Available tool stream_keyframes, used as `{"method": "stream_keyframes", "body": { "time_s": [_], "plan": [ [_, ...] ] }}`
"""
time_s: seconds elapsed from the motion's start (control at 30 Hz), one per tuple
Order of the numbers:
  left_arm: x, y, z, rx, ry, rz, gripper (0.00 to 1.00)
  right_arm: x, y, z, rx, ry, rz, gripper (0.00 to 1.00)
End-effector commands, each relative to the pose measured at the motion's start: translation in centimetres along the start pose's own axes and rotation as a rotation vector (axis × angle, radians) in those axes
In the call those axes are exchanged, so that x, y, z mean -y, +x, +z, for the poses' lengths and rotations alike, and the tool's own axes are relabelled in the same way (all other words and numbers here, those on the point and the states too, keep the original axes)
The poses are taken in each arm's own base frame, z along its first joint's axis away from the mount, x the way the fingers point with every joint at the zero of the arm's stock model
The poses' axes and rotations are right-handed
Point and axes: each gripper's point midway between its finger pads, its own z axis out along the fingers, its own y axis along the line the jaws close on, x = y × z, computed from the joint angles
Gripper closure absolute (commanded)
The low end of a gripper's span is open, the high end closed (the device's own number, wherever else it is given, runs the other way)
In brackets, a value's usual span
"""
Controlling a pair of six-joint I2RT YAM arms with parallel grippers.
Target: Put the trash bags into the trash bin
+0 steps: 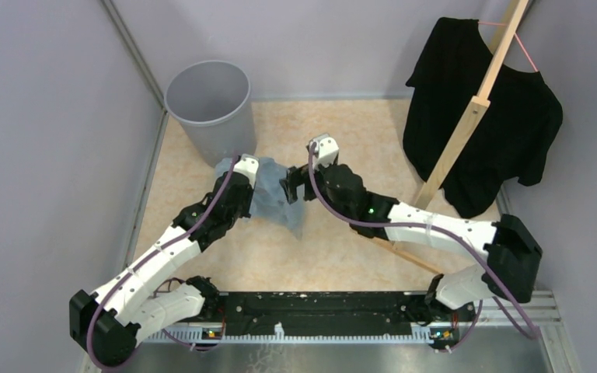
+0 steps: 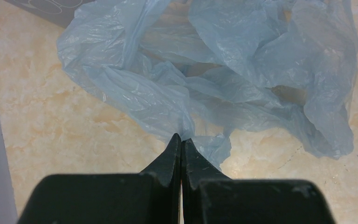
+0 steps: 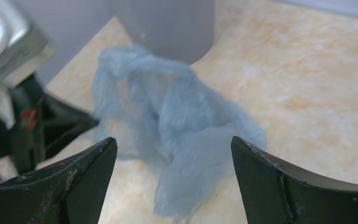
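My right gripper should next take the bag (image 1: 274, 196) by its edge opposite my left gripper, so that the bag's middle stays free to go into the bin.
A crumpled pale blue-grey trash bag (image 1: 274, 196) lies on the marbled floor just in front of the grey round trash bin (image 1: 210, 101). My left gripper (image 1: 249, 176) is at the bag's left edge. In the left wrist view its jaws (image 2: 182, 138) are pressed together with a fold of the bag (image 2: 214, 74) pinched at the tips. My right gripper (image 1: 291, 186) is at the bag's right side. In the right wrist view it (image 3: 173, 142) is wide open, with the bag (image 3: 177, 121) lying between and beyond its fingers, untouched. The bin (image 3: 168, 23) stands just behind the bag.
A black T-shirt (image 1: 486, 109) hangs on a wooden stand (image 1: 474, 109) at the back right. Grey walls close in the left side and the back. The left arm (image 3: 28, 116) shows at the left of the right wrist view, close to the bag.
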Motion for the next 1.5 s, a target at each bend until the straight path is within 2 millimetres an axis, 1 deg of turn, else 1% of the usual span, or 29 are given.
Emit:
{"method": "stream_keyframes", "body": {
  "time_s": [0.0,0.03,0.07,0.13,0.17,0.27,0.33,0.43,0.5,0.6,0.63,0.7,0.8,0.83,0.97,1.07,1.17,1.23,1.27,1.33,1.4,1.47],
  "plan": [
    [-0.1,-1.2,0.0,0.044,-0.005,-0.023,1.00,4.6,-4.4,3.5,0.135,0.261,0.021,0.08],
    [-0.2,-1.1,0.0,0.045,-0.008,-0.024,1.00,5.8,-4.6,4.3,0.128,0.312,0.053,0.08],
    [-0.3,-1.1,-0.1,0.047,-0.011,-0.027,1.00,7.2,-4.1,5.2,0.109,0.360,0.093,0.08],
    [-0.5,-1.2,-0.2,0.053,-0.020,-0.034,1.00,9.6,-2.8,6.6,0.072,0.432,0.178,0.09],
    [-0.6,-1.2,-0.3,0.056,-0.022,-0.036,1.00,10.5,-1.6,7.1,0.038,0.460,0.212,0.09],
    [-0.6,-1.3,-0.3,0.065,-0.025,-0.034,1.00,11.6,1.4,8.9,-0.035,0.494,0.248,0.09],
    [-0.5,-1.2,-0.1,0.061,-0.023,-0.027,1.00,11.8,4.0,10.3,-0.094,0.499,0.240,0.09],
    [-0.4,-1.0,0.2,0.044,-0.021,-0.020,1.00,11.9,6.9,11.7,-0.145,0.484,0.217,0.08],
    [-0.3,-0.9,0.4,0.035,-0.022,-0.016,1.00,12.8,8.5,12.0,-0.170,0.506,0.221,0.08],
    [-0.4,-0.8,0.6,0.030,-0.033,-0.011,1.00,14.3,10.6,11.8,-0.205,0.530,0.250,0.09],
    [-0.5,-0.8,0.6,0.029,-0.037,-0.009,1.00,14.6,11.2,11.7,-0.214,0.519,0.262,0.10],
    [-0.5,-0.8,0.6,0.030,-0.040,-0.007,1.00,14.8,11.9,11.9,-0.233,0.466,0.284,0.17],
    [-0.6,-0.8,0.7,0.030,-0.042,-0.005,1.00,14.7,12.6,12.7,-0.269,0.389,0.312,0.31],
    [-0.6,-0.8,0.7,0.031,-0.042,-0.003,1.00,14.7,13.0,12.8,-0.286,0.376,0.314,0.34],
    [-0.7,-0.7,0.8,0.031,-0.045,0.003,1.00,14.3,14.1,13.4,-0.317,0.353,0.321,0.35],
    [-0.7,-0.8,0.6,0.040,-0.044,-0.001,1.00,15.5,15.1,13.4,-0.335,0.416,0.299,0.36],
    [-0.7,-1.0,0.3,0.054,-0.039,-0.007,1.00,16.1,15.9,13.8,-0.358,0.439,0.271,0.49],
    [-0.7,-1.3,0.0,0.068,-0.034,-0.013,1.00,15.9,16.0,14.2,-0.370,0.422,0.263,0.60],
    [-0.8,-1.3,0.0,0.071,-0.034,-0.017,1.00,15.7,15.9,14.3,-0.370,0.418,0.256,0.65],
    [-0.7,-1.6,-0.3,0.084,-0.028,-0.025,1.00,15.5,14.5,14.3,-0.340,0.412,0.229,0.73],
    [-0.8,-1.9,-0.7,0.099,-0.024,-0.037,1.00,15.6,12.1,13.9,-0.294,0.425,0.171,0.84],
    [-0.8,-2.2,-1.0,0.117,-0.016,-0.057,1.00,15.6,8.9,12.6,-0.246,0.460,0.095,0.97]
  ]
}}
